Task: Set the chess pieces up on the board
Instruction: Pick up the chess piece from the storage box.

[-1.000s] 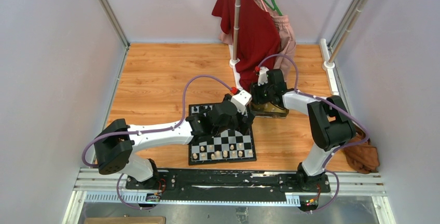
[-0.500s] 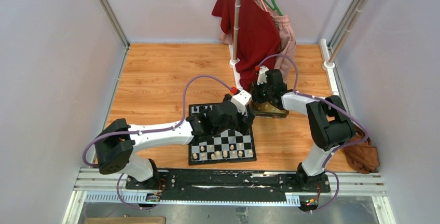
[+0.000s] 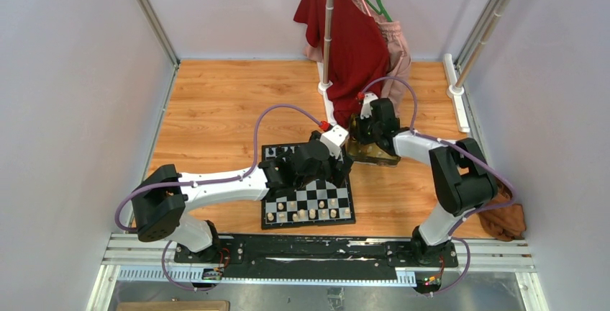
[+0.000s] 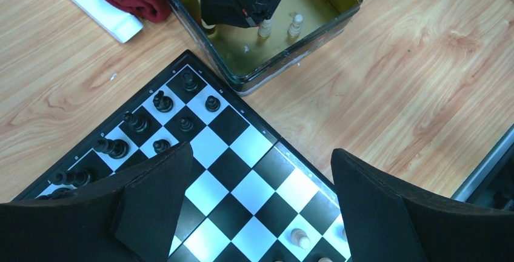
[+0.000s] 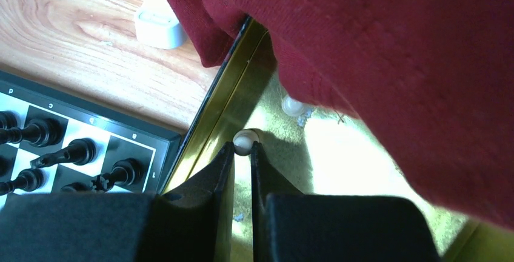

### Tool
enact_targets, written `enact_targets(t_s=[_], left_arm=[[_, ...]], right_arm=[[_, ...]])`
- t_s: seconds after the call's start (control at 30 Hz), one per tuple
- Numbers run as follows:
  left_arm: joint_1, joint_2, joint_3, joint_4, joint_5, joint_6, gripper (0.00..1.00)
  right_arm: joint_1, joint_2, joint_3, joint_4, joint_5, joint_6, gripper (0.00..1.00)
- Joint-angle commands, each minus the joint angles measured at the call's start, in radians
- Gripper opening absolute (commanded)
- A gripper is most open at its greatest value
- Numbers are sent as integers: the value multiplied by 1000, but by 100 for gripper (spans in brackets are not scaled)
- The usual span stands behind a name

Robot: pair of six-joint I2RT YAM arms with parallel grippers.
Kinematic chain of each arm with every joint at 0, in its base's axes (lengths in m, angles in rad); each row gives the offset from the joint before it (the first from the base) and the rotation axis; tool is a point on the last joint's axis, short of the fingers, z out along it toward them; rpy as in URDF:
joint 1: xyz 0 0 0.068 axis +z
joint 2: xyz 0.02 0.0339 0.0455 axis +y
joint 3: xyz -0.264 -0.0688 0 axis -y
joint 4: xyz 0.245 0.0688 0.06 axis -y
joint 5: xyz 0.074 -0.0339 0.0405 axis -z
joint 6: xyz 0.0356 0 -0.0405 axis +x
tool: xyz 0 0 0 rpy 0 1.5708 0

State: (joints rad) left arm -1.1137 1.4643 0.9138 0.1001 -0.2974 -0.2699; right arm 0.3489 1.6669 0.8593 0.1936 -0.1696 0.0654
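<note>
My right gripper is holding the cream piece's round head [image 5: 244,143] inside the tin [image 5: 348,156]. The piece would come up with my right gripper if I lifted it now.
The board [image 3: 316,197] lies in front of the arms. Black chess pieces [image 4: 160,100] stand along its far rows and cream ones [image 3: 309,214] along its near rows. My left gripper [image 4: 259,151] hangs open above the board's middle squares [image 4: 242,171], holding nothing. A gold tin [image 3: 374,154] sits at the board's far right corner. My right gripper [image 5: 242,147] reaches into it, shut on the round head of a cream piece [image 5: 244,141] near the tin's rim [image 5: 224,104]. In the left wrist view that held piece [image 4: 265,30] stands beside another cream one [image 4: 295,24].
A red garment [image 3: 349,30] hangs from a pole stand behind the tin, and its hem [image 5: 394,62] drapes over the tin's opening. The stand's white base [image 4: 91,7] lies just beyond the board. A brown cloth [image 3: 503,217] is heaped at the right wall.
My right gripper has closed on the cream piece in the tin, and its wrist has shifted slightly to the right. The left arm has not moved.
</note>
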Motion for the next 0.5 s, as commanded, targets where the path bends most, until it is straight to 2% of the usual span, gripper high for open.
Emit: enact_targets(t_s=[0.0,0.47], left_arm=[[6,-15,0,26,-16,-12,90],[6,-123,-78,26,-79,-50,90]], right_arm=[[11,-69,-25,-9,42,14,2],[69,-278,-75,-118,93,1,2]])
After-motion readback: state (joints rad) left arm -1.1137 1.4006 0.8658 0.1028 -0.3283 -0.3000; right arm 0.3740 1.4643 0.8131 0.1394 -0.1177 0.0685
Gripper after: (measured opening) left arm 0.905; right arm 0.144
